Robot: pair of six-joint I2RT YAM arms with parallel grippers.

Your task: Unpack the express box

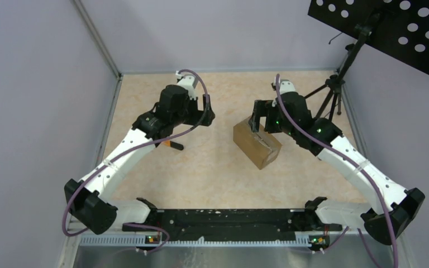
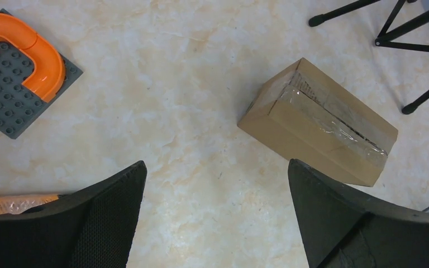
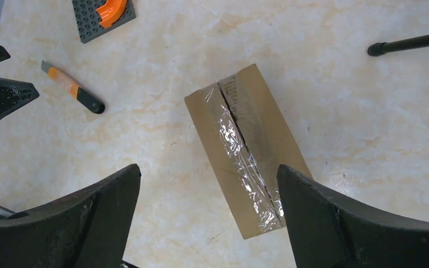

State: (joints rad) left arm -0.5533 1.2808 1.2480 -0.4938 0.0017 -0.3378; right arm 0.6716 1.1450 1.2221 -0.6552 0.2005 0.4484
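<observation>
My left gripper takes hold of the utility knife by its orange body (image 1: 167, 143) (image 2: 22, 204) next, which leaves its black end free for my right gripper.
The express box (image 1: 257, 145) is a small brown carton lying slantwise on the marble-patterned table, its flaps shut. Clear tape runs along its top seam (image 3: 246, 151), with a dark line down the middle. My right gripper (image 1: 255, 120) hangs open above the box's far end; in the right wrist view (image 3: 208, 170) the box's near end lies between the fingers, untouched. My left gripper (image 1: 205, 114) stands open to the left of the box, over bare table (image 2: 217, 167), with the box (image 2: 318, 123) up and to the right of it.
An orange and black utility knife (image 3: 72, 88) lies left of the box, under the left arm (image 1: 170, 145). A grey studded baseplate with an orange tube (image 2: 19, 72) sits further back, behind the knife. Black tripod legs (image 1: 329, 95) stand at the back right under a perforated black panel (image 1: 391, 28).
</observation>
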